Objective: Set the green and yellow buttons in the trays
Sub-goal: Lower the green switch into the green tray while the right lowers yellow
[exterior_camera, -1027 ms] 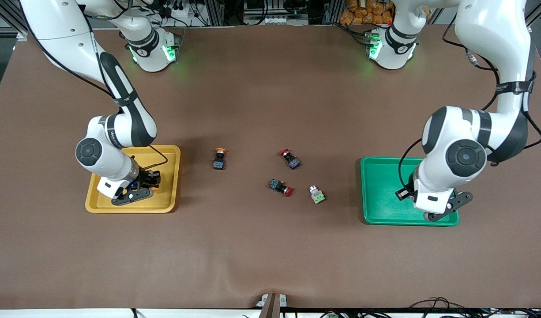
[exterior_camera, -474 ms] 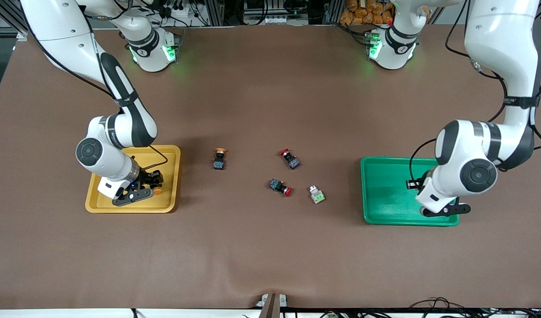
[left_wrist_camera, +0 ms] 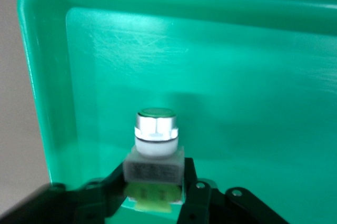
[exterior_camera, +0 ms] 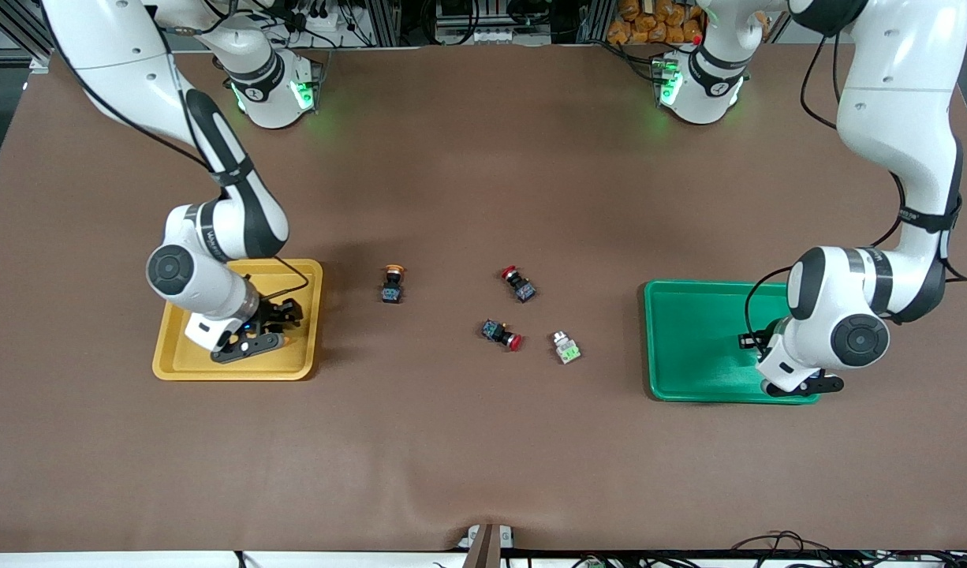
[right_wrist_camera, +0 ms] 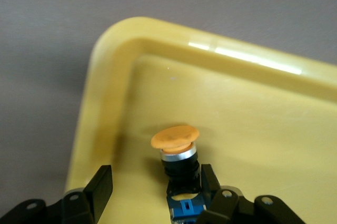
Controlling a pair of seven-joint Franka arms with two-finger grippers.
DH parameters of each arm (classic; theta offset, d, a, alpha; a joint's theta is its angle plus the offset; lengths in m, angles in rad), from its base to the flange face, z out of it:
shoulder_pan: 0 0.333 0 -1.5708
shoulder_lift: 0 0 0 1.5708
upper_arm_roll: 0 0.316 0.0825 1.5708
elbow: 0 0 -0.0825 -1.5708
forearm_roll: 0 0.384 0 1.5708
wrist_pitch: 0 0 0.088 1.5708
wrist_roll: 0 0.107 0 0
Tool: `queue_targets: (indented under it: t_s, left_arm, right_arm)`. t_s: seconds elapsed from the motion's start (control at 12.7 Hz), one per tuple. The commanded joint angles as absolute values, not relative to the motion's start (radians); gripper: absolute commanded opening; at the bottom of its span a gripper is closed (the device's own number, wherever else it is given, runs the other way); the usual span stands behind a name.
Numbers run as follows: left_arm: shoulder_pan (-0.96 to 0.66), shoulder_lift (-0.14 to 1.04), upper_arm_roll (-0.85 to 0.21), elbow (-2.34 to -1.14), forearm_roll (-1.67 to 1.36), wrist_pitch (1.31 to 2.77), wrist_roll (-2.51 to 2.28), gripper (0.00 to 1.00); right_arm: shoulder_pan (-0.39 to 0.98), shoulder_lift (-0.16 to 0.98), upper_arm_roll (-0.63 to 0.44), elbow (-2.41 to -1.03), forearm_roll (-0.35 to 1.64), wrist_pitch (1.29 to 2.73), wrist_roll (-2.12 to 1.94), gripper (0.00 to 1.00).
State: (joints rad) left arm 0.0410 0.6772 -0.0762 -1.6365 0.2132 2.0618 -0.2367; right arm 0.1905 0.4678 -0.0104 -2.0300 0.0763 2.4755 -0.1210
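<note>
The loose yellow button is on the tabletop. My right gripper needs to grab it next by its black body [exterior_camera: 393, 280] to put it in the yellow tray.
My left gripper [exterior_camera: 800, 386] is low in the green tray [exterior_camera: 688, 339], a little toward the left arm's end. In the left wrist view the gripper [left_wrist_camera: 152, 184] is shut on a pale grey green button [left_wrist_camera: 155, 142] over the tray floor [left_wrist_camera: 237, 76]. My right gripper [exterior_camera: 272, 331] is in the yellow tray [exterior_camera: 298, 276]. In the right wrist view it [right_wrist_camera: 155, 182] is open, and a yellow button [right_wrist_camera: 176, 153] lies on the tray [right_wrist_camera: 263, 108] against one finger. On the table lie another yellow button [exterior_camera: 393, 284] and another green button [exterior_camera: 565, 347].
Two black switches with red caps [exterior_camera: 518, 284] [exterior_camera: 502, 334] lie mid-table between the loose yellow button and the loose green button. The trays sit at opposite ends of the table, with bare brown mat around them.
My left gripper has moved across the green tray toward the left arm's end with the green button. My right gripper has shifted a little within the yellow tray.
</note>
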Motion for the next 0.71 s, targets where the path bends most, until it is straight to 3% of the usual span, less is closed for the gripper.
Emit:
queue_targets:
  t_s: [0.0,0.63]
  left_arm:
    - [0.041,0.655,-0.089,-1.626,0.238,2.051,-0.250,1.00]
    - [-0.231,0.652,-0.092,-1.497,0.198,2.023,-0.674,1.00]
  right_arm:
    - [0.253,0.416,-0.009,-2.075,0.089,2.464,-0.011,0.76]
    - [0.388,0.410,-0.011,-2.079,0.089,2.471,0.223,0.76]
